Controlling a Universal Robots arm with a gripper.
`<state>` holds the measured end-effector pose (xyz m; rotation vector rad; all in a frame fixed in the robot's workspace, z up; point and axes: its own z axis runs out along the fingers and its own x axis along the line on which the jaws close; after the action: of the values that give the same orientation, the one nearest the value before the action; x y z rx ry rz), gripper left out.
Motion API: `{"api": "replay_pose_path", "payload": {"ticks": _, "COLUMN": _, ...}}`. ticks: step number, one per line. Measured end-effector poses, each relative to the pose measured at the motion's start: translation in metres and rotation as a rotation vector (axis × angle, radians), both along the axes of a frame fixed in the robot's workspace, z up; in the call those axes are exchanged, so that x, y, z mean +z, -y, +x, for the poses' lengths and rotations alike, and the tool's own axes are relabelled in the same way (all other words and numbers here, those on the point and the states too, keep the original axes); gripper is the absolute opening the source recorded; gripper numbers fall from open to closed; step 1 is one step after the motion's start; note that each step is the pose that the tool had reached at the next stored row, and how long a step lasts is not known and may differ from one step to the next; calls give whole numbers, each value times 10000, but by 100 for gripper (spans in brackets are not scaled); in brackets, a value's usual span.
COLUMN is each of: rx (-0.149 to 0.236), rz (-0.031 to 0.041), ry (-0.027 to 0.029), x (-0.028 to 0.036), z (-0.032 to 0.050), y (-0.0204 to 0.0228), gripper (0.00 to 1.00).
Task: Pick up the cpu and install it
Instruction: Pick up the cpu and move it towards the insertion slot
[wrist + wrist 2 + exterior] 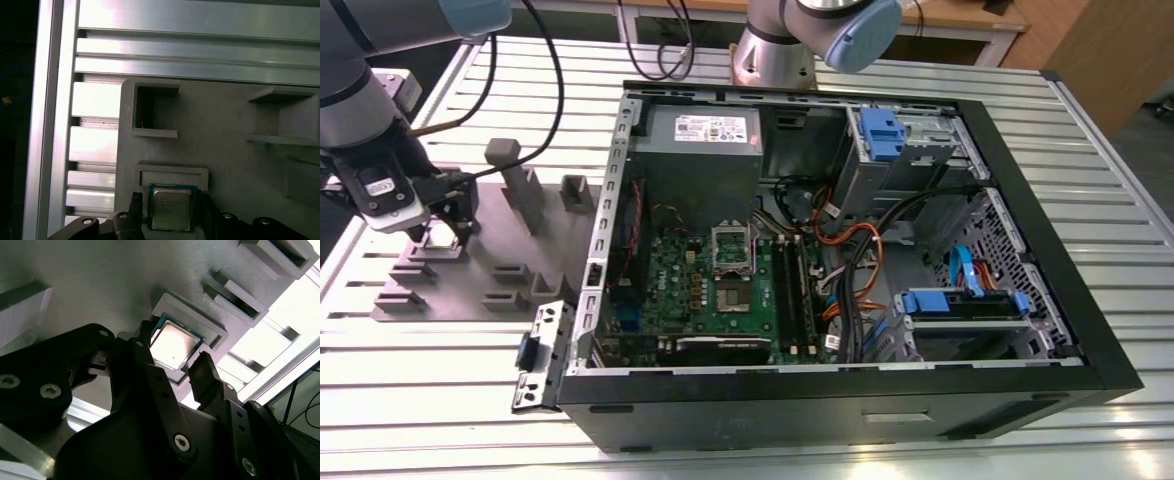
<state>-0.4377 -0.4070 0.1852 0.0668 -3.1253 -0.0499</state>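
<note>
My gripper grips the cpu [170, 210] by its opposite side edges next, since the cpu lies flat on top of a narrow holder [172, 176] with those edges free between my open fingers.
The cpu [172, 344] is a small square chip with a pale metal top and green rim. It lies flat in a shallow pocket of the grey plastic fixture [494, 285] on the exterior view's left. My gripper [171, 357] hangs just over it, open. One black finger [144, 340] stands at one side of the chip and the other finger [201, 371] at the opposite side, each with a thin gap. In the first wrist view the cpu [170, 210] sits between the gripper [169, 212] fingers. The gripper [443, 232] is low over the fixture.
An open computer case [1067, 330] lies on the slatted metal table [440, 400], holding the green motherboard [680, 290] with its silver socket frame [731, 250]. Grey upright blocks [520, 190] rise from the fixture beside the gripper. Cables [847, 270] cross the case. A second arm's base [781, 50] stands behind.
</note>
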Motion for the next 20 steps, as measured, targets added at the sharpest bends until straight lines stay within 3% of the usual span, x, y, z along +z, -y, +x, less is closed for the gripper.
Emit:
{"api": "replay_pose_path", "payload": {"ticks": 5, "rx": 0, "rz": 0, "ry": 0, "x": 0, "z": 0, "y": 0, "gripper": 55}}
{"api": "replay_pose_path", "payload": {"ticks": 6, "rx": 0, "rz": 0, "ry": 0, "x": 0, "z": 0, "y": 0, "gripper": 49}}
{"api": "replay_pose_path", "payload": {"ticks": 20, "rx": 0, "rz": 0, "ry": 0, "x": -1, "z": 0, "y": 0, "gripper": 46}}
